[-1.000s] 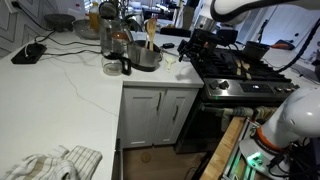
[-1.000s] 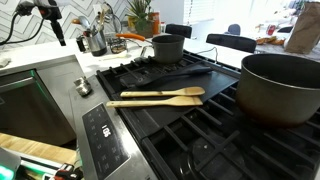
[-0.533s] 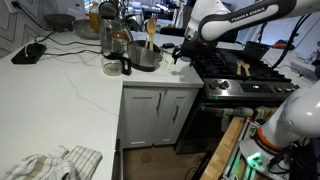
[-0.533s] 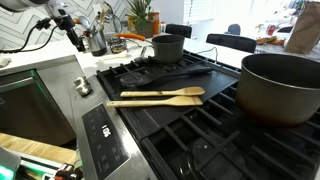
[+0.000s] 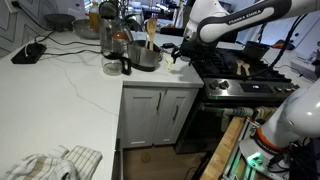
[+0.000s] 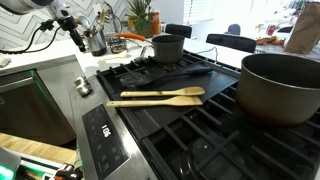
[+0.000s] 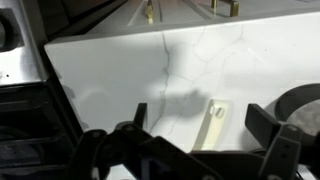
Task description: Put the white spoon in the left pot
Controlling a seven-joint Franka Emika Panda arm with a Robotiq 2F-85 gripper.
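The white spoon has to go in the pot. My gripper should grab the spoon's pale handle, so its other end stays free for the pot.
In the wrist view the white spoon point(image 7: 213, 122) lies on the white counter, its pale handle with a small hole pointing up. My gripper point(image 7: 200, 120) is open, its dark fingers either side of the handle, well above it and not touching. In both exterior views the gripper point(image 5: 178, 55) point(image 6: 72, 35) hangs low over the counter's edge beside the stove. The left pot point(image 6: 167, 47), small and dark, stands on a back burner. The spoon shows small in the first exterior view.
A steel pot point(image 5: 146, 57) with a wooden spoon stands on the counter with jars point(image 5: 113, 38). Two wooden spoons point(image 6: 157, 97) and a black long-handled spatula point(image 6: 188, 72) lie on the stove. A large dark pot point(image 6: 281, 86) stands at its near side.
Over the last second the arm shifted a little sideways and down near the counter's edge. In the last half second it has hardly moved.
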